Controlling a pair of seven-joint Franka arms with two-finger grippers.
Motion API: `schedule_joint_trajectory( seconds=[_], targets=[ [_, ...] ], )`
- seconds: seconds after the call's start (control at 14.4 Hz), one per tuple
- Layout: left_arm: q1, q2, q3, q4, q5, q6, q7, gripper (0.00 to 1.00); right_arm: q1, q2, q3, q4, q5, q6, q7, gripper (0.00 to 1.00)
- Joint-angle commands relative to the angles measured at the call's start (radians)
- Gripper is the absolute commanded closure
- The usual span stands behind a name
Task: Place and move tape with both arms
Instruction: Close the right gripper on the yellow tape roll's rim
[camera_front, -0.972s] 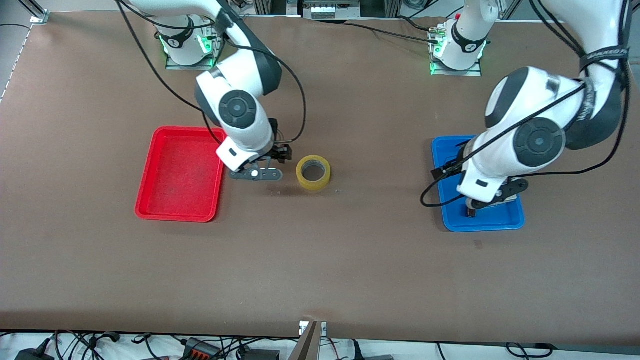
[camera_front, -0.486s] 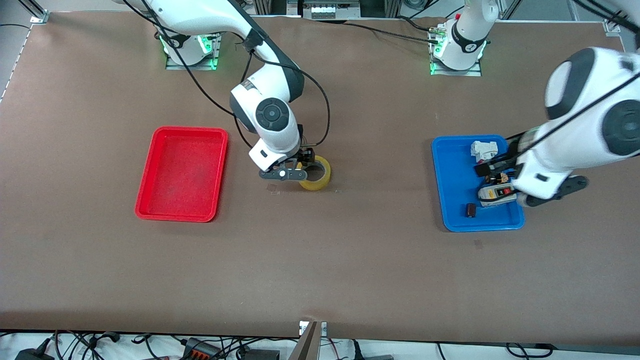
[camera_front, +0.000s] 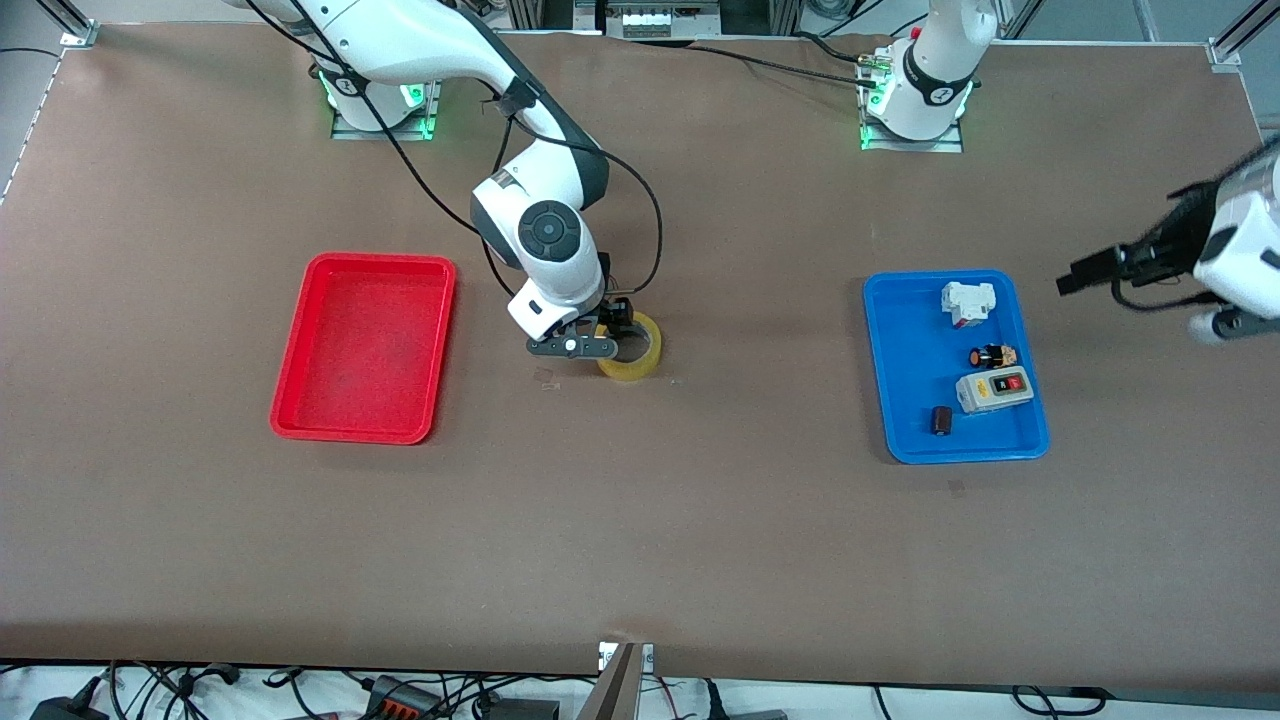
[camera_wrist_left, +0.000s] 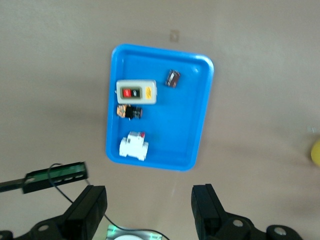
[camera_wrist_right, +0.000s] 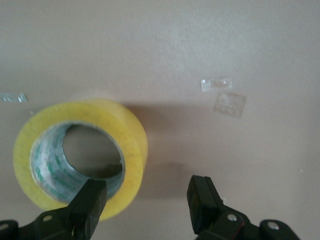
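Note:
My right gripper's fingers are above the side of the tape's ring, so closing now would miss. The gripper comes down, then closes on the ring's side.
The tape (camera_front: 632, 347), a yellow-amber ring, lies flat on the brown table between the two trays. It takes up the lower left part of the right wrist view (camera_wrist_right: 131, 131). My right gripper (camera_front: 606, 328) is low over the tape's rim on the red tray's side and is open. In the right wrist view (camera_wrist_right: 146, 200) one finger (camera_wrist_right: 90, 200) is over the ring's wall and hollow core and the other finger (camera_wrist_right: 202, 197) is outside the ring. My left gripper (camera_front: 1120, 265) is open and empty, up in the air beside the blue tray (camera_front: 900, 400). It shows in the left wrist view (camera_wrist_left: 150, 205).
The blue tray (camera_wrist_left: 200, 100) holds a grey switch box (camera_front: 993, 391), a white part (camera_front: 968, 303) and two small dark parts. An empty red tray (camera_front: 365, 345) lies toward the right arm's end. A sliver of the tape (camera_wrist_left: 316, 152) shows in the left wrist view.
My right gripper moved from beside the red tray onto the tape's rim. My left arm rose off the blue tray and swung out toward its end of the table.

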Motion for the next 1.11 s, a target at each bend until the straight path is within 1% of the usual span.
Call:
schedule_joint_trajectory(
  seconds=[0.0,0.14,0.28,0.35,0.42,0.49,0.56,0.62,0.69,0.9,1.04],
  targets=[
    [-0.055,-0.080,0.021,-0.070,-0.024,-0.010,0.041,0.00,-0.002,0.027,-0.002,-0.002,0.001,0.088,0.008,0.05],
    [-0.058,-0.085,0.024,-0.068,-0.070,-0.021,0.035,0.00,0.002,0.053,-0.005,0.004,-0.025,0.117,0.002,0.05],
    [-0.061,-0.094,0.024,-0.068,-0.072,-0.018,0.035,0.00,-0.006,0.091,-0.008,0.029,-0.082,0.166,0.002,0.05],
    [-0.061,-0.094,0.024,-0.070,-0.069,-0.018,0.046,0.00,-0.005,0.105,-0.008,0.040,-0.088,0.167,0.003,0.06],
    [-0.061,-0.094,0.024,-0.071,-0.075,-0.018,0.046,0.00,0.000,0.107,-0.008,0.040,-0.093,0.167,0.002,0.09],
    [-0.061,-0.094,0.024,-0.070,-0.073,-0.018,0.032,0.00,0.001,0.107,-0.009,0.040,-0.093,0.167,0.002,0.17],
    [-0.061,-0.093,0.024,-0.070,-0.069,-0.018,0.032,0.00,-0.002,0.107,-0.009,0.040,-0.102,0.165,-0.002,0.35],
    [-0.061,-0.093,0.024,-0.071,-0.066,-0.032,0.031,0.00,-0.005,0.107,-0.009,0.037,-0.110,0.165,-0.002,0.82],
    [-0.052,-0.086,0.024,-0.070,-0.067,-0.050,0.034,0.00,-0.002,0.107,-0.009,0.038,-0.111,0.164,0.000,0.92],
    [-0.044,-0.089,0.019,-0.080,-0.067,-0.004,0.041,0.00,0.001,0.102,-0.009,0.043,-0.111,0.162,-0.005,0.97],
    [-0.034,-0.092,0.019,-0.084,-0.066,0.009,0.046,0.00,-0.002,0.102,-0.009,0.041,-0.113,0.162,-0.003,0.97]
  ],
)
